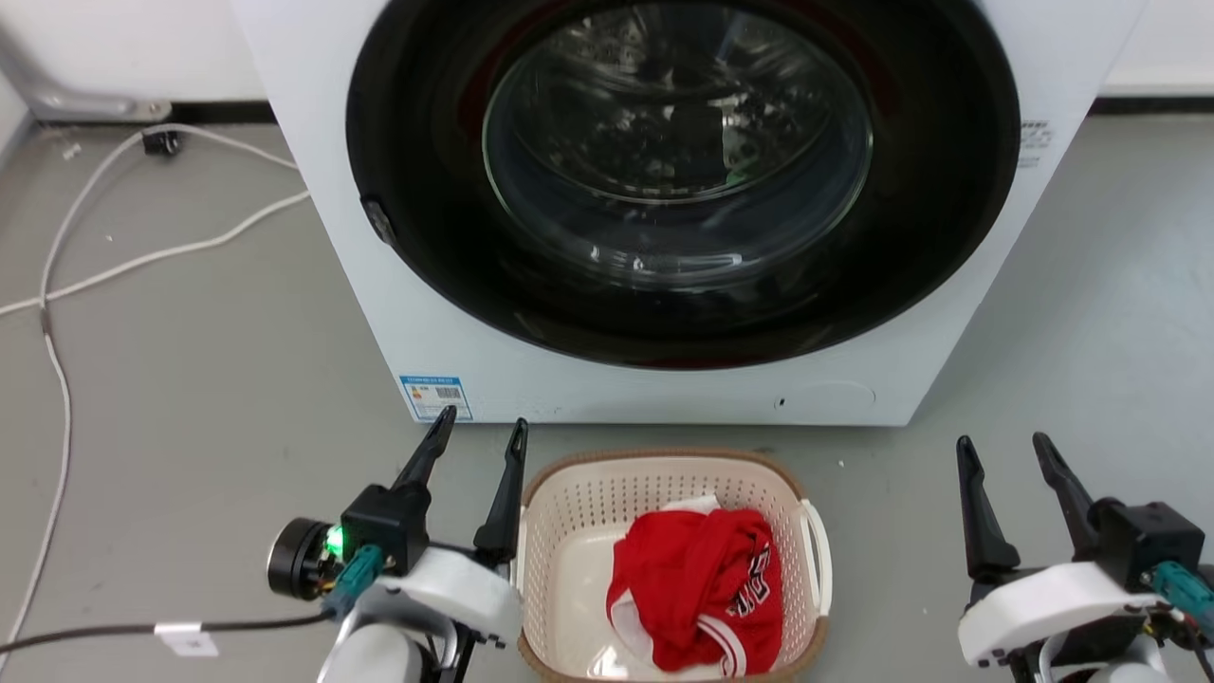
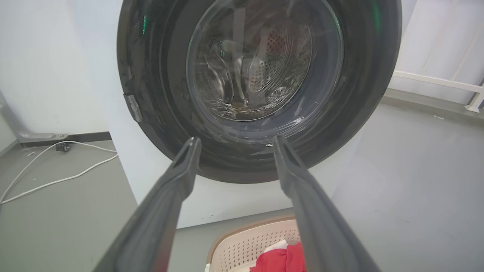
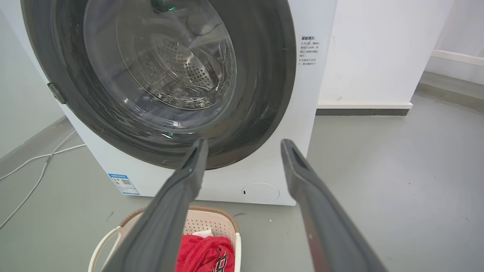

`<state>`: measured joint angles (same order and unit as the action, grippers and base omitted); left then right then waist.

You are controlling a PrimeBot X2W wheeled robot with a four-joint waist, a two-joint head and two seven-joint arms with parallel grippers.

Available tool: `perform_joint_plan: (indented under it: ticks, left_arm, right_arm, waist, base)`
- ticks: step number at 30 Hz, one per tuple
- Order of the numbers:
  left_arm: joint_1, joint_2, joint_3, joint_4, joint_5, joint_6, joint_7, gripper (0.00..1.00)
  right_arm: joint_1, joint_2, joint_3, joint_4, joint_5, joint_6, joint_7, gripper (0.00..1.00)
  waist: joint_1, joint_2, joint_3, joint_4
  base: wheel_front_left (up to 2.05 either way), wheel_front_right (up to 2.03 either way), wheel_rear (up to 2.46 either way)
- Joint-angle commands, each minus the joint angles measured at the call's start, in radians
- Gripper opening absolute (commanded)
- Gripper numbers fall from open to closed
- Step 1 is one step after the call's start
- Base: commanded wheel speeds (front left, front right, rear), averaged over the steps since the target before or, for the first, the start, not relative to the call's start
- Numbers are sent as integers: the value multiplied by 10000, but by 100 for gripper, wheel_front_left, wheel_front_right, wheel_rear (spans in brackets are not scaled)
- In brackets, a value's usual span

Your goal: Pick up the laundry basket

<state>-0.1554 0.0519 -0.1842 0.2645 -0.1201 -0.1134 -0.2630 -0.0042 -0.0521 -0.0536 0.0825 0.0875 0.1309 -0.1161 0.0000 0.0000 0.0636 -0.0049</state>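
My left gripper is open, but its fingers span far less than the basket's width, so it needs to grab the basket by the slim white handle on its side [image 1: 521,544] [image 2: 207,268] next.
The cream laundry basket [image 1: 579,512] with a brown rim stands on the grey floor just in front of the washing machine. It also shows low in the left wrist view [image 2: 245,241] and the right wrist view [image 3: 211,223]. Red clothing [image 1: 697,588] lies inside it. My left gripper [image 1: 479,432] is open, close beside the basket's left side, its inner finger almost at the rim. My right gripper [image 1: 1005,451] is open too, well off to the right of the basket's white handle [image 1: 816,555]. Nothing is between either pair of fingers.
A white front-loading washing machine [image 1: 664,190] with a shut dark round door rises right behind the basket. White cables [image 1: 142,256] trail over the floor at the left. A white wall corner [image 3: 370,56] stands to the right of the machine.
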Motion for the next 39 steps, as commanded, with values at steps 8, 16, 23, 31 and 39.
perform_joint_plan:
  ticks: [8,16,23,31,39]
  left_arm:
    - [-1605,-8,-67,1739,-233,196,-18,100]
    - [-3407,56,-24,4235,-627,50,145,100]
    - [-4803,247,-37,6098,-917,-84,355,100]
    - [-6198,522,-130,7925,-1331,-154,616,100]
    - [-7253,787,-431,9041,-1762,-178,1016,100]
  right_arm:
    - [-1163,29,-10,1133,149,-3,-365,100]
    - [-2709,-146,490,3325,648,-3,-848,100]
    - [-4168,-297,1106,5222,1031,-3,-1136,100]
    - [-5880,-223,1786,7565,1292,-3,-1332,100]
    - [-7403,-82,2640,9721,1720,-3,-1339,100]
  waist:
    - [0,0,2069,-248]
    - [0,0,4011,-430]
    - [0,0,5216,-505]
    - [0,0,6344,-567]
    - [0,0,7219,-636]
  base:
    - [0,0,0]
    - [0,0,0]
    - [0,0,0]
    - [0,0,0]
    - [0,0,0]
